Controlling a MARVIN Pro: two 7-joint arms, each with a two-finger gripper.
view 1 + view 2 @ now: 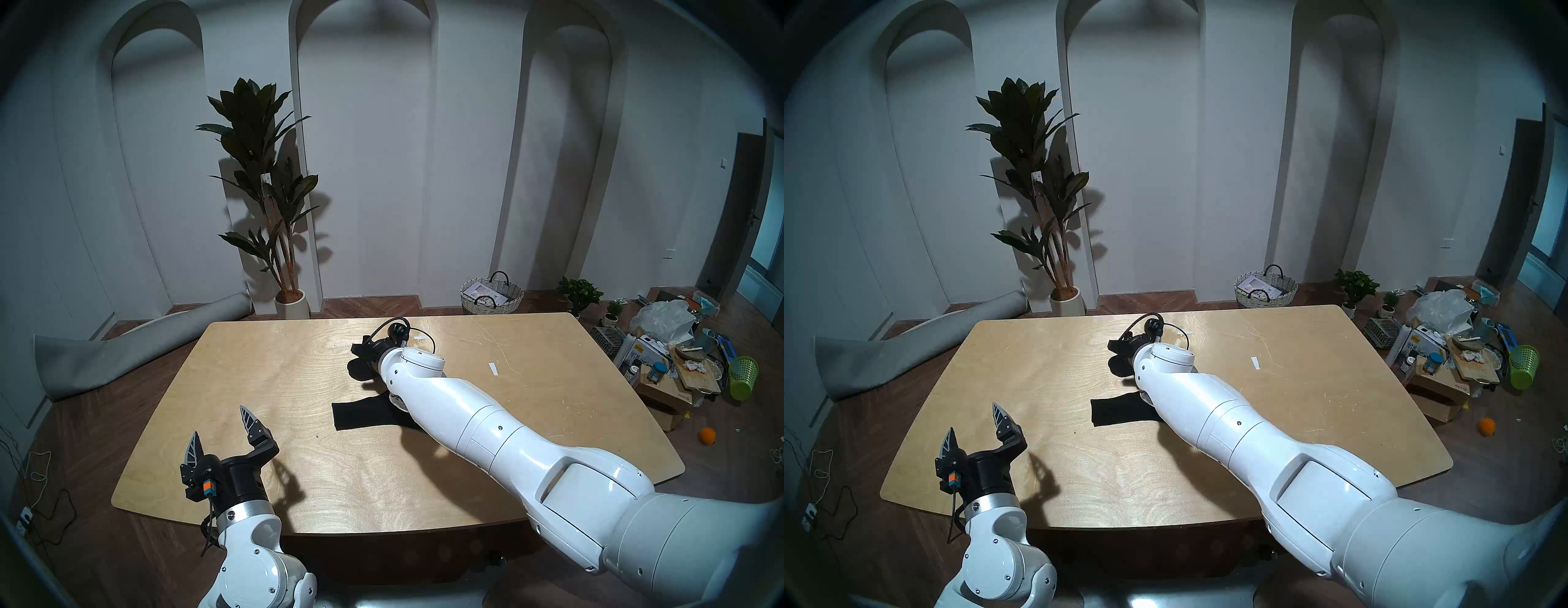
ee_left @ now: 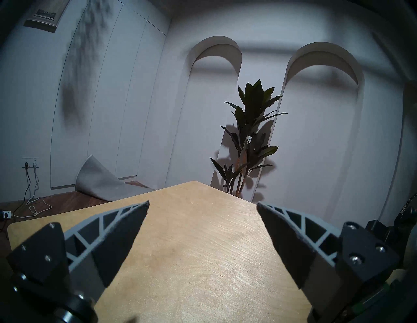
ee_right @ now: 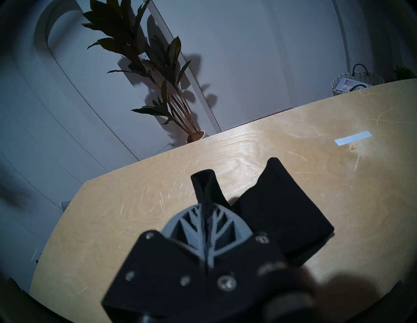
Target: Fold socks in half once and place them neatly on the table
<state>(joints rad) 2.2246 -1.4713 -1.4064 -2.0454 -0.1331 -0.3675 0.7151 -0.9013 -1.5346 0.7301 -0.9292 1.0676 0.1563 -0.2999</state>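
Observation:
The black sock's square end point(image 3: 296, 210) rests on the tabletop beside my fingers. The sock would settle there, so my right gripper is now ready to release.
My right gripper point(image 3: 206, 204) is shut on a black sock point(image 3: 277, 212). A folded edge of the sock sticks out past the fingertips, and the rest bunches to their right, low over the table point(image 3: 112, 225). In the head view this gripper point(image 1: 359, 350) is at the far middle of the table point(image 1: 297, 488). A second black sock point(image 1: 360, 414) lies flat at the table's middle, its right end hidden under my right arm. My left gripper point(image 1: 218, 420) is open and empty above the near left part of the table, and its wrist view point(image 2: 203, 203) shows bare wood, with the walls, the plant and the rug beyond.
Small white tape strips point(image 1: 494, 368) lie on the right part of the table, and one shows in the right wrist view point(image 3: 353, 138). Beyond the table stand a potted plant point(image 1: 271, 191), a rolled rug point(image 1: 127, 348), a wicker basket point(image 1: 491, 295) and floor clutter point(image 1: 670, 352).

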